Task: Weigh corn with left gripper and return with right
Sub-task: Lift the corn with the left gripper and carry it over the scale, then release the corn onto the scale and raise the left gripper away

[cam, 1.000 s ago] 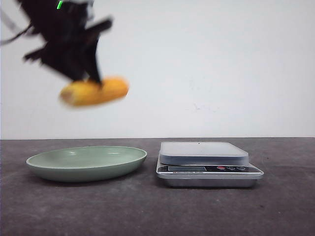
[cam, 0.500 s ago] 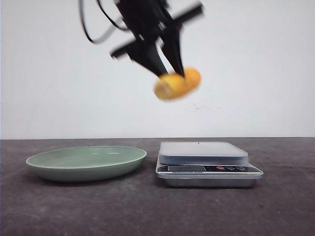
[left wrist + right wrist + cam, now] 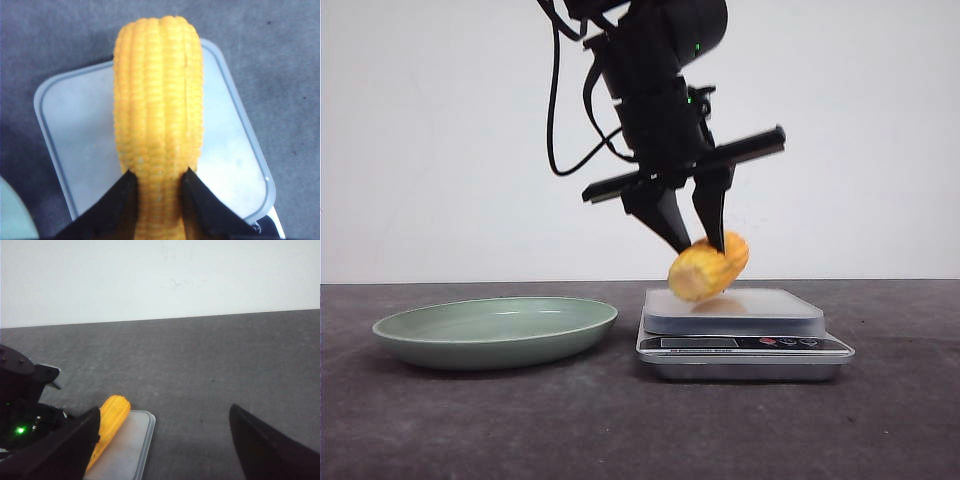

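Observation:
The corn's lower end (image 3: 696, 285) is over the scale's pale platform (image 3: 770, 304), so my left gripper releases the corn next.
The yellow-orange corn (image 3: 708, 267) hangs tilted just above the left part of the grey kitchen scale (image 3: 745, 331), held by my left gripper (image 3: 698, 245), whose black fingers are shut on it. In the left wrist view the corn (image 3: 159, 115) fills the middle over the scale's pale platform (image 3: 75, 135), with the fingers (image 3: 112, 210) pinching its near end. My right gripper (image 3: 162, 427) is open and empty; past it the corn (image 3: 111, 422) shows at the scale's edge (image 3: 140, 452). The right gripper does not show in the front view.
A pale green plate (image 3: 498, 331) sits on the dark table to the left of the scale. The left arm's body and cables (image 3: 650, 90) stand above the scale. A white wall runs behind the table.
My left gripper has carried the corn from high above the plate rightward and down, to just over the scale's platform.

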Robot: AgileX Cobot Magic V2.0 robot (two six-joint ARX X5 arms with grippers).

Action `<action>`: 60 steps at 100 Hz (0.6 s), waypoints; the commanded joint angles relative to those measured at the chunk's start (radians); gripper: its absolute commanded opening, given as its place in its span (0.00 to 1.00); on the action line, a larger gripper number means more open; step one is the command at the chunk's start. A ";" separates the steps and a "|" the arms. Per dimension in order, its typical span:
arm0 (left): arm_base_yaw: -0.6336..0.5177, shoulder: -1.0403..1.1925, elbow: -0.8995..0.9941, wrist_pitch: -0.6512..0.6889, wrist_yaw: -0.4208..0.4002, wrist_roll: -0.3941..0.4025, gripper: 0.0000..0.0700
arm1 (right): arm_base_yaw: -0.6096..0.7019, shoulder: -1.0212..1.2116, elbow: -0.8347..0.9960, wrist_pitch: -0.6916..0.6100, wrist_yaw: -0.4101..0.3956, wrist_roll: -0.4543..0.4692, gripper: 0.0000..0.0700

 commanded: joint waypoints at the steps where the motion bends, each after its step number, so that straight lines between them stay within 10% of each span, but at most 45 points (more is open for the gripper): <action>1: -0.010 0.021 0.030 0.009 -0.004 -0.019 0.01 | 0.001 0.004 0.017 0.008 0.001 -0.001 0.74; 14: -0.011 0.021 0.030 0.009 0.009 -0.014 0.07 | 0.001 0.004 0.017 0.007 0.001 -0.001 0.74; 33: -0.011 0.021 0.030 -0.005 0.009 -0.011 0.56 | 0.001 0.004 0.017 0.002 0.001 -0.005 0.74; 60: -0.016 0.002 0.090 -0.040 0.008 0.042 0.69 | 0.001 0.004 0.017 -0.014 0.002 -0.012 0.74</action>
